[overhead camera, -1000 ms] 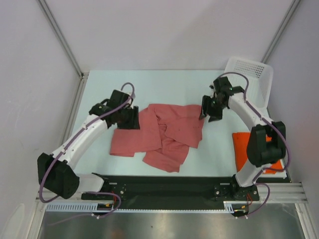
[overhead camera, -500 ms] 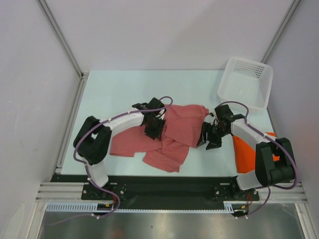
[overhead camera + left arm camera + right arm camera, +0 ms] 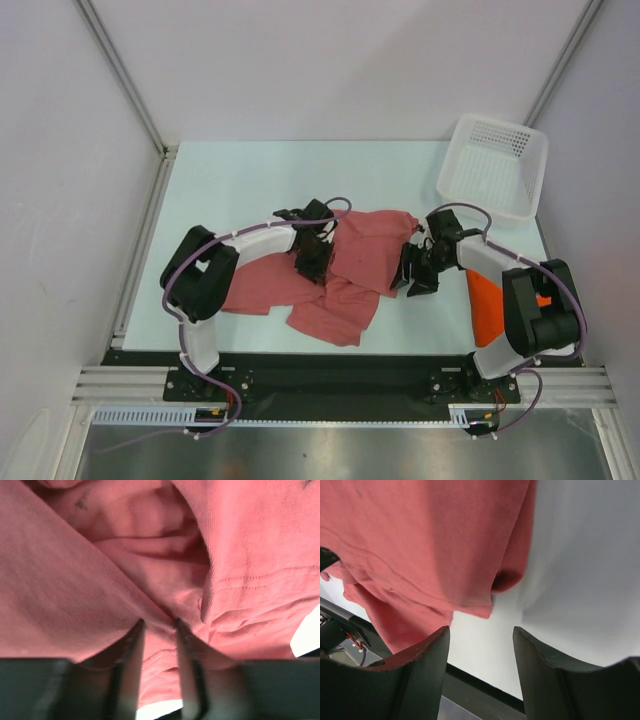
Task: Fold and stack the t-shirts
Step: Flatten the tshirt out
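My right gripper grabs the hem corner ahead of it on the pink-red t-shirt (image 3: 365,250) next, so both grippers are able to spread the shirt for folding.
The pink-red t-shirt (image 3: 365,250) lies crumpled in the middle of the table. My left gripper (image 3: 316,262) is pressed down into its middle. In the left wrist view it fills the frame as pink-red t-shirt (image 3: 100,555) cloth, and the left gripper (image 3: 159,624) stands nearly closed astride a raised fold, with a small gap still between the fingers. My right gripper (image 3: 414,272) is low at the shirt's right edge. It is open over bare table, and the pink-red t-shirt (image 3: 420,530) hem lies just ahead of the right gripper (image 3: 481,630). The orange t-shirt (image 3: 484,300) lies folded at the right, partly under the right arm.
A white perforated basket (image 3: 495,165) stands at the back right corner. The black rail (image 3: 330,375) runs along the table's near edge, well behind both grippers. The pale table (image 3: 240,190) shows bare at the back left.
My left arm swung right from the shirt's left edge onto its middle, its jaws narrowing. My right gripper came nearer and lower, down to the shirt's right edge.
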Motion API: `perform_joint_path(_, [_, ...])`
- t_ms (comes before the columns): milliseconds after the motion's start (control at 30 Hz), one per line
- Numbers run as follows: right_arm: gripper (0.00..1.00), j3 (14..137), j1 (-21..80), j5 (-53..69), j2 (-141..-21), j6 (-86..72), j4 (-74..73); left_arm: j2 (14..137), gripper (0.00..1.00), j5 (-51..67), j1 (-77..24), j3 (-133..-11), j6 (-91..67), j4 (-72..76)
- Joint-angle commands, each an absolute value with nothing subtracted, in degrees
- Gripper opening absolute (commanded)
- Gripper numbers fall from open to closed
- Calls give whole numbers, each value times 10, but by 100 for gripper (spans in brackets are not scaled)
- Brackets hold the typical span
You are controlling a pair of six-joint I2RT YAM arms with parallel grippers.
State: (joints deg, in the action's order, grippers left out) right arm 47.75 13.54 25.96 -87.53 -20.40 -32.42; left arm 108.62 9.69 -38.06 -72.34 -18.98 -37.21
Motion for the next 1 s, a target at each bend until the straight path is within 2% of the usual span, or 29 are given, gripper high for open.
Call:
perform_joint_path(0, [59,481,137,262,-902,-217,-292,1086,25,114,-381,-731,-173,-352])
perform_joint_path(67, [56,482,136,259,-908,-221,-285,1080,14,109,-381,-730,-172,-356])
perform_joint_path(100, [55,481,136,259,-910,-222,-276,1076,0,105,-381,-730,-171,-358])
perform_joint_path(233, [51,481,137,269,-927,-229,-254,1027,0,66,-378,-721,-171,-384])
perform_joint_path(433, [38,478,141,294,-957,-236,-219,905,0,18,-346,-694,-168,-433])
perform_joint_path(533, [24,474,145,301,-951,-243,-204,844,0,1,-304,-682,-164,-460])
perform_joint_path(567, [13,474,147,300,-947,-243,-203,831,0,-16,-290,-679,-163,-469])
perform_joint_path(667, [1,482,147,278,-926,-243,-238,782,1,-50,-223,-659,-154,-494])
perform_joint_path(767, [0,491,146,247,-890,-227,-297,755,1,-109,-139,-636,-144,-515])
perform_joint_path(800, [0,492,146,233,-869,-224,-321,752,21,-117,-96,-631,-143,-518])
perform_joint_path(867, [0,489,145,227,-845,-215,-339,751,38,-121,-60,-623,-142,-523])
perform_joint_path(900, [0,487,144,220,-837,-214,-351,751,57,-124,-39,-623,-144,-524])
perform_joint_path(967, [0,487,142,221,-819,-212,-356,738,63,-122,-35,-633,-151,-525])
